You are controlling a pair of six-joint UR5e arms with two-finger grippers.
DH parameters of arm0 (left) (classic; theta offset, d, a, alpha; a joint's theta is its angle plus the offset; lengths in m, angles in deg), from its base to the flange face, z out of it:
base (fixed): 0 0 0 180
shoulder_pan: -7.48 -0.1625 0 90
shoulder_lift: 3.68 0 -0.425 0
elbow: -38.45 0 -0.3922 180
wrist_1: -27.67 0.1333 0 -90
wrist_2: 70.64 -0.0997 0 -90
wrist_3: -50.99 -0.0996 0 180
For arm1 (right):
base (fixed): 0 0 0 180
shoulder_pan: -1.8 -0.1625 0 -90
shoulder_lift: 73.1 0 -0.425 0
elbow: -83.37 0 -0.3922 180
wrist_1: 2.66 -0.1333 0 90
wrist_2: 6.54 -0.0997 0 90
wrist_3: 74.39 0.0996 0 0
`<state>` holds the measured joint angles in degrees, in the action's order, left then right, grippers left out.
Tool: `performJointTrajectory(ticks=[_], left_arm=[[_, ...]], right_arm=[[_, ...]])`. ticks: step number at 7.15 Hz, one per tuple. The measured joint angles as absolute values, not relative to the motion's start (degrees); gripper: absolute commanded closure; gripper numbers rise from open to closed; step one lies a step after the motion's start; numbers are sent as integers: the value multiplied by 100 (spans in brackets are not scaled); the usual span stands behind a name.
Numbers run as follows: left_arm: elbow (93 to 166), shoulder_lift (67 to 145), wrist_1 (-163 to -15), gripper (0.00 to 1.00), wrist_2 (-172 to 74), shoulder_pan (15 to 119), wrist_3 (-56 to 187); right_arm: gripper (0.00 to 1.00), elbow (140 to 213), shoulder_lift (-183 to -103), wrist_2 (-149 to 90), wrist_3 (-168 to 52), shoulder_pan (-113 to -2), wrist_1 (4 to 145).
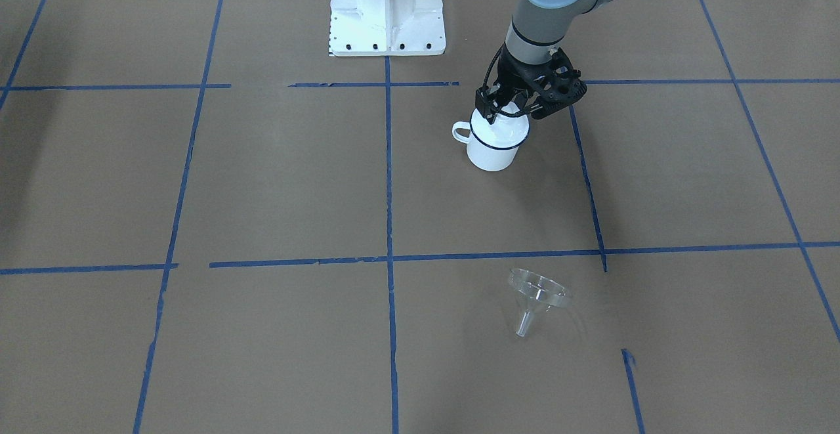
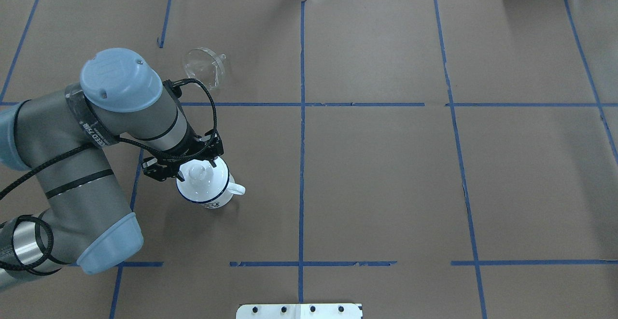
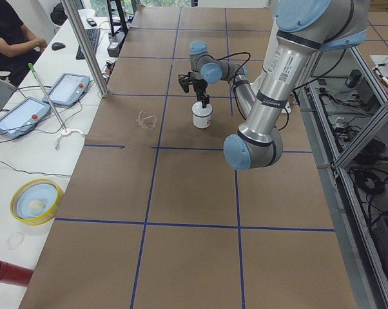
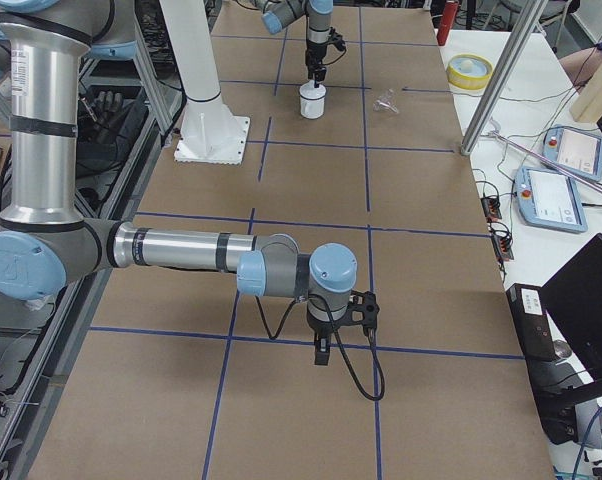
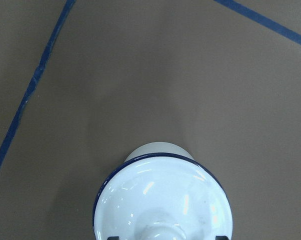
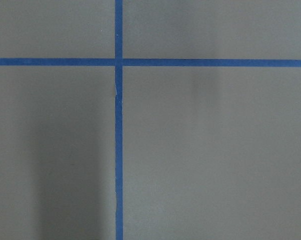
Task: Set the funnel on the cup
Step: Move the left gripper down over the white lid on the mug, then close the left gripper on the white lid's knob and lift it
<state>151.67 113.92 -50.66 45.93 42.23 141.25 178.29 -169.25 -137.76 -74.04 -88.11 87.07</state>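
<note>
The lid is wide and smooth over the cup. My left gripper will grab the lid by its narrow raised knob (image 5: 163,233) next.
The cup (image 1: 491,153) is a white enamel mug with a dark blue rim, standing upright on the brown table with its handle (image 2: 236,189) pointing away from the arm. A round white knobbed lid (image 2: 203,183) sits on top of it. My left gripper (image 2: 195,168) hangs straight over the lid. In the left wrist view its dark fingertips (image 5: 113,237) stand apart on either side of the knob (image 5: 163,232), so it is open. The clear funnel (image 1: 537,293) lies on its side, apart from the cup, and also shows in the overhead view (image 2: 203,65). My right gripper (image 4: 321,356) hangs over bare table far away; I cannot tell its state.
The white robot base (image 1: 387,14) stands at the table's robot side. Blue tape lines (image 1: 388,178) cross the brown paper. A yellow bowl (image 3: 36,201), a red cylinder (image 3: 7,273) and control tablets (image 3: 68,89) sit off the table on the operators' side.
</note>
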Motion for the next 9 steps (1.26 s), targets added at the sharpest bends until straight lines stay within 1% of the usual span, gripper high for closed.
performJointTrajectory(ticks=[1,2,3,9], left_arm=[[15144,11389,-5070,52,4586,4221,14124],[15122,11390,-5072,80,4587,4220,14122],[15118,11399,-5072,100,4596,4220,14126],[15105,11443,-5178,100,4620,4217,14213]], right_arm=[[0,17829,-16925,-13776,-7404,-8811,8707],[0,17829,-16925,-13776,-7404,-8811,8707],[0,17829,-16925,-13776,-7404,-8811,8707],[0,17825,-16925,-13776,-7404,-8811,8707]])
